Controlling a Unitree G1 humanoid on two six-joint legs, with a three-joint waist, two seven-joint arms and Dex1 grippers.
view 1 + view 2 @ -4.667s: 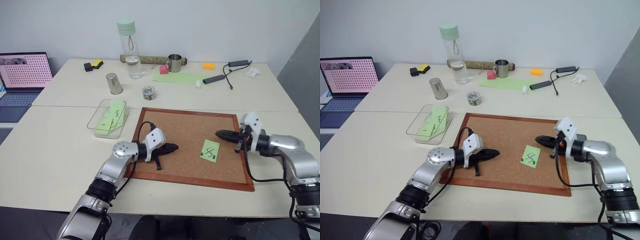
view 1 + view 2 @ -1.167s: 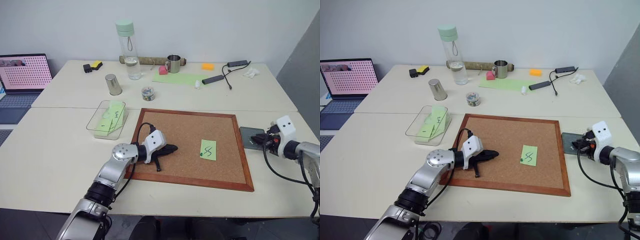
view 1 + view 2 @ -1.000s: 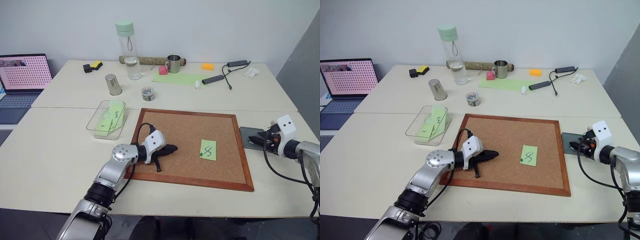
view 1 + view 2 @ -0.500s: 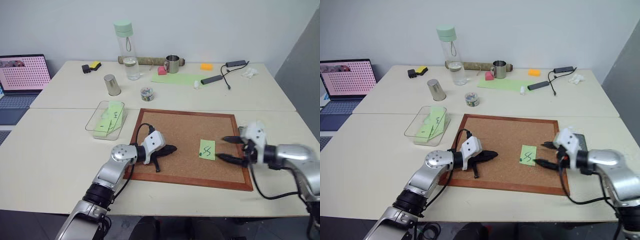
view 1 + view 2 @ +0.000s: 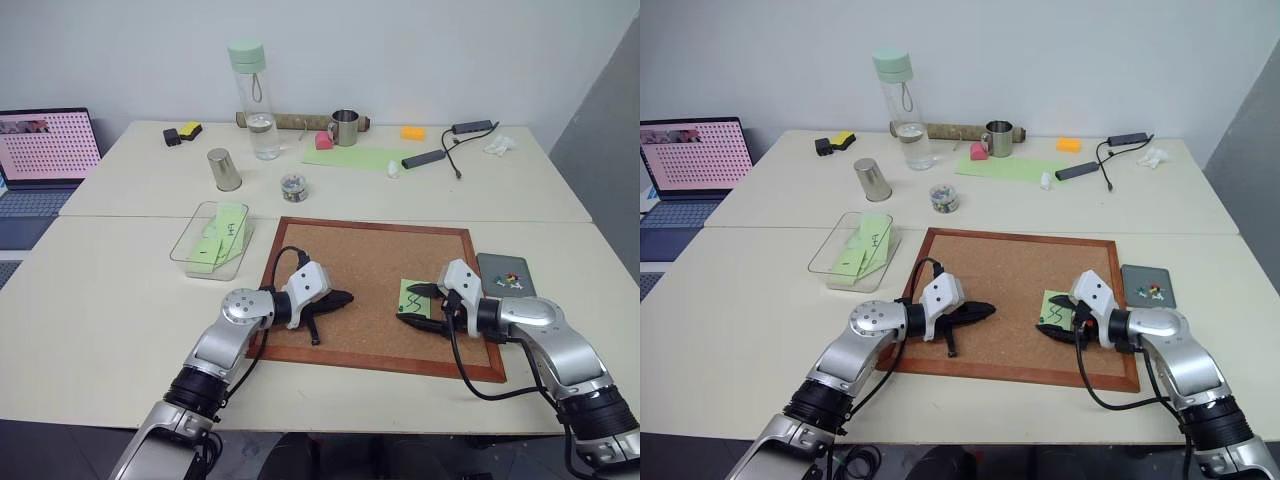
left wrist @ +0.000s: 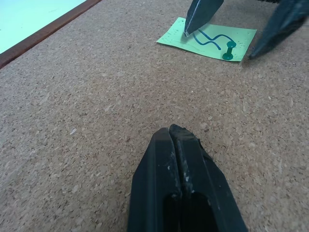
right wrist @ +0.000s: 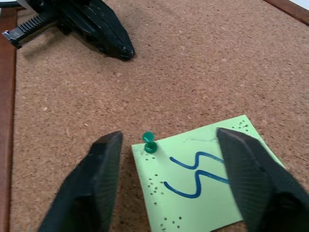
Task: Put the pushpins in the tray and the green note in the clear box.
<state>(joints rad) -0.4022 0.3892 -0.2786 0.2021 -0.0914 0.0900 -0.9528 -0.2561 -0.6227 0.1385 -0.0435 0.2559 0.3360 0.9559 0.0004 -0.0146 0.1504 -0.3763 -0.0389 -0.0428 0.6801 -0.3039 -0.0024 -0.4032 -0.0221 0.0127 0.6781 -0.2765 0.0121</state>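
My right gripper grabs the green pushpin by its head [image 7: 148,137] next, to move the pushpin into the tray.
The green note [image 5: 416,297] marked "55" lies on the corkboard [image 5: 370,250], held by one dark green pushpin [image 7: 149,144] at its corner. My right gripper [image 5: 405,304] is open, its fingers [image 7: 96,183] standing either side of that pin and the note's edge, just above the cork. My left gripper [image 5: 348,297] is shut and empty, resting on the board to the note's left. The dark-grey tray [image 5: 492,268] sits right of the board with small red and green pushpins [image 5: 511,281] in it. The clear box [image 5: 190,240] stands left of the board with other green notes inside.
Along the back of the table stand a water bottle [image 5: 251,97], a metal cup [image 5: 227,169], a small jar of mixed pins [image 5: 295,186], a mug [image 5: 346,127] and a long pale-green sheet [image 5: 355,157]. A laptop [image 5: 45,150] is at far left.
My right gripper left the tray and swung left across the board's edge to the note, and pins now show in the tray. The left arm kept still.
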